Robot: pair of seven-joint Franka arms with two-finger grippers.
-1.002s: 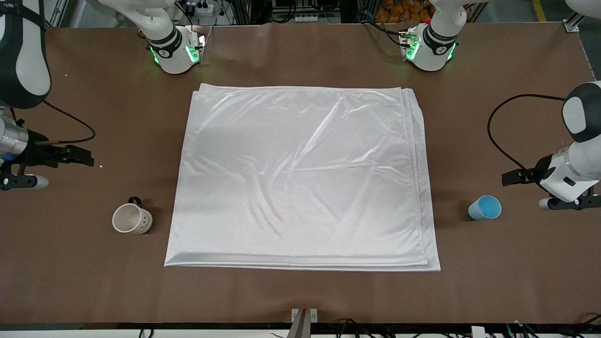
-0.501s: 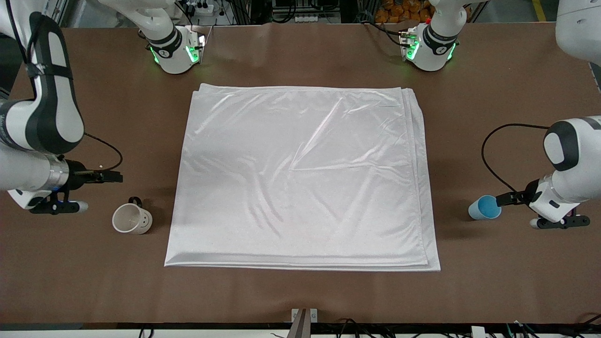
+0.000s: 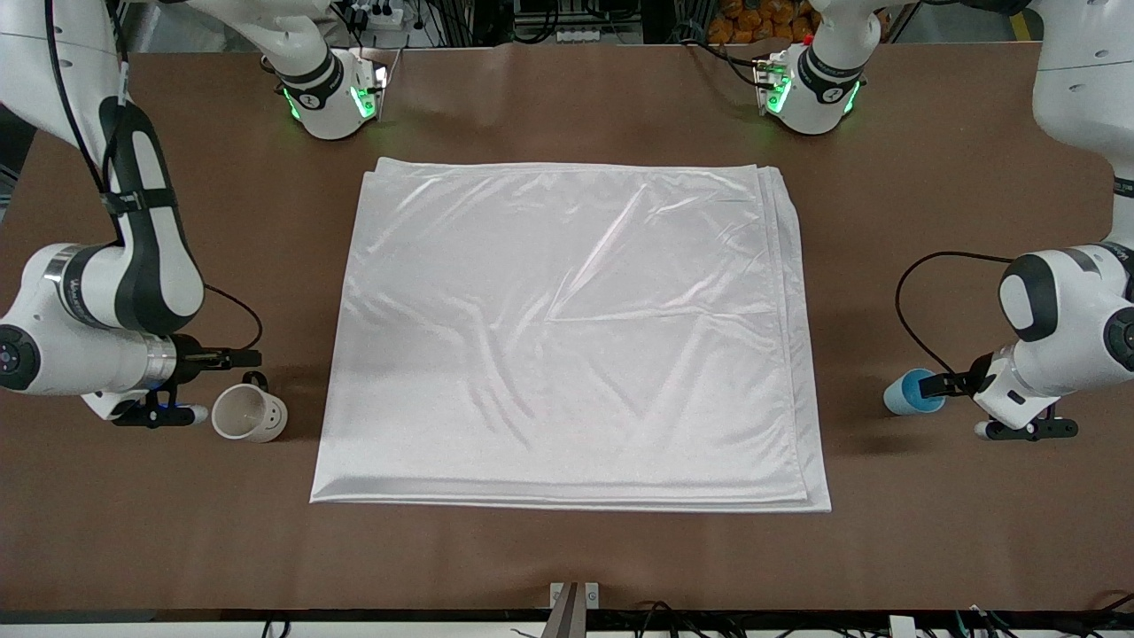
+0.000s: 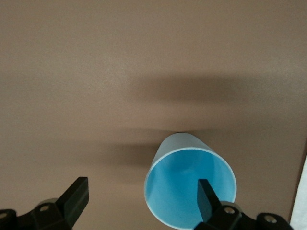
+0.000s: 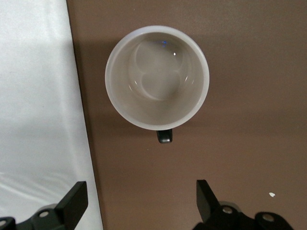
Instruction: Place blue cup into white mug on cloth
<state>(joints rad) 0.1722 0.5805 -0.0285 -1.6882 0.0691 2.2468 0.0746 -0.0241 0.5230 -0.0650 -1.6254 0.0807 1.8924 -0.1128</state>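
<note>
My left gripper grabs the blue cup by its rim (image 4: 158, 161) next, so that the cup nests inside the white mug on the cloth.
The blue cup (image 3: 902, 399) stands upright on the bare table beside the cloth (image 3: 567, 337), at the left arm's end. My left gripper (image 3: 932, 385) is open above it. In the left wrist view one finger (image 4: 207, 199) is over the mouth of the blue cup (image 4: 187, 184), and the left gripper (image 4: 141, 201) holds nothing. The white mug (image 3: 249, 415) stands upright on the table at the right arm's end, off the cloth. My right gripper (image 3: 244, 359) is open over the table by the mug's black handle (image 5: 164, 136). The mug (image 5: 144, 120) is empty. My right gripper (image 5: 140, 201) holds nothing.
The cloth's edge (image 5: 38, 120) lies close beside the mug. The brown table (image 3: 567, 549) runs bare round the cloth. Both arm bases (image 3: 328, 97) stand at the table's edge farthest from the front camera.
Both arms have swung toward the front camera and lowered. The right gripper has come up to the mug, and the left gripper has come over the blue cup. Cup, mug and cloth have not moved.
</note>
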